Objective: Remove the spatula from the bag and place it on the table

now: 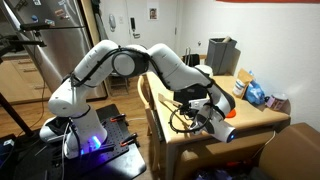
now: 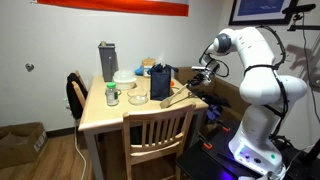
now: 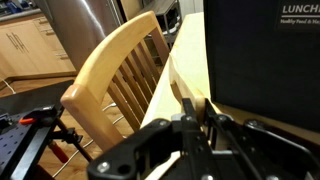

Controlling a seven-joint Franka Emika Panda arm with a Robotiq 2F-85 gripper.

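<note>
I need to let go of the wooden spatula with my gripper, as it slants low over empty wood and would end on the tabletop beside the black bag if I opened now.
The black fabric bag [image 2: 160, 82] stands upright on the light wooden table [image 2: 100, 115], near the robot's side. In the wrist view the bag [image 3: 265, 50] fills the upper right and shows white lettering. My gripper [image 2: 198, 82] hangs at the table edge beside the bag and is shut on the handle of a wooden spatula [image 2: 173, 98]. The spatula slants low over the tabletop in front of the bag, outside it. In the wrist view my fingers [image 3: 197, 112] pinch the wooden handle [image 3: 188, 100]. My gripper also shows in an exterior view [image 1: 207, 107], above the table [image 1: 250, 118].
A grey box-shaped bin [image 2: 107, 60] stands at the table's far corner and shows in both exterior views [image 1: 222, 55]. A glass jar [image 2: 112, 97] and a clear dish [image 2: 138, 100] sit mid-table. Wooden chairs [image 2: 155, 135] [image 3: 115, 75] stand against the table. Blue packets [image 1: 255, 93] lie at one end.
</note>
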